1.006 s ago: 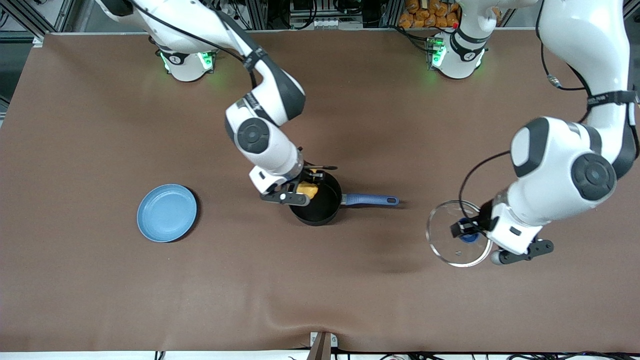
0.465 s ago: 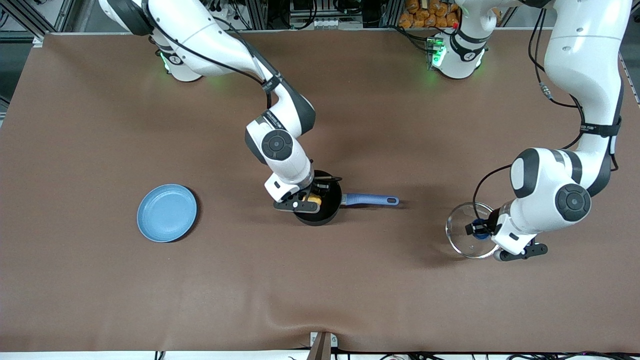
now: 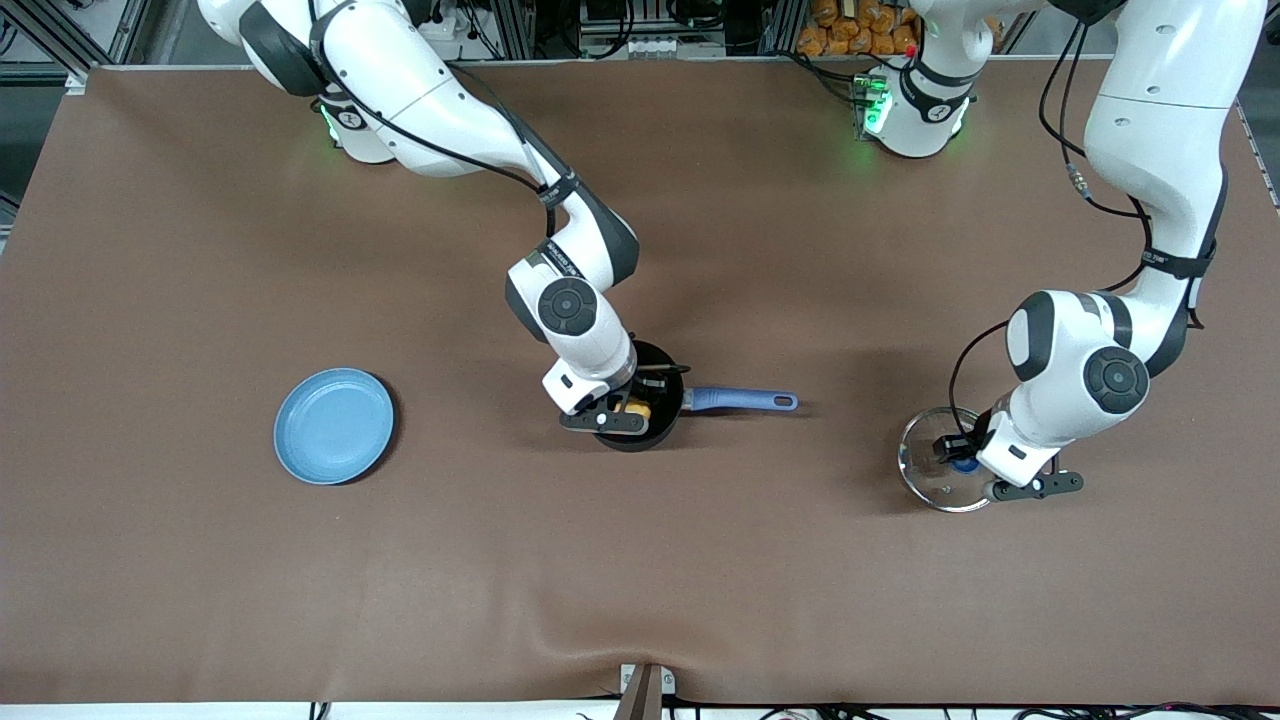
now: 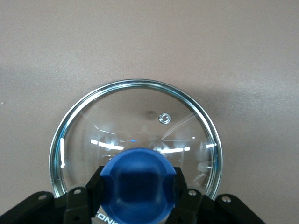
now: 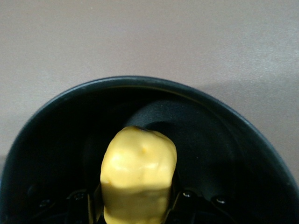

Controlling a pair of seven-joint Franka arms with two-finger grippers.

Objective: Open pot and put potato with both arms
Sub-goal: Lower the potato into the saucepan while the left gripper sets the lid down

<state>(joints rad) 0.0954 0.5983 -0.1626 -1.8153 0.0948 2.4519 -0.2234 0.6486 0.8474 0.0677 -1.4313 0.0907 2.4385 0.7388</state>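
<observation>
My right gripper will open, because the yellow potato [image 5: 138,172] is down inside the black pot's sides [image 5: 70,121] in the right wrist view.
The black pot [image 3: 655,425] with its blue handle [image 3: 745,401] stands open near the table's middle. My right gripper [image 3: 632,405] is down inside the pot, shut on the yellow potato [image 3: 637,409]. In the right wrist view the potato [image 5: 138,175] sits between the fingers within the pot's black wall [image 5: 219,135]. My left gripper [image 3: 958,463] is shut on the blue knob [image 4: 138,184] of the glass lid [image 3: 925,465], low over the table toward the left arm's end. The lid's rim [image 4: 70,126] forms a ring in the lower middle of the left wrist view, with bare table around it.
A flat light-blue plate [image 3: 333,426] lies toward the right arm's end of the table. The brown table cover has a small ridge at its front edge [image 3: 640,650].
My right gripper has lowered the potato into the pot. My left gripper has carried the lid down and toward the left arm's end.
</observation>
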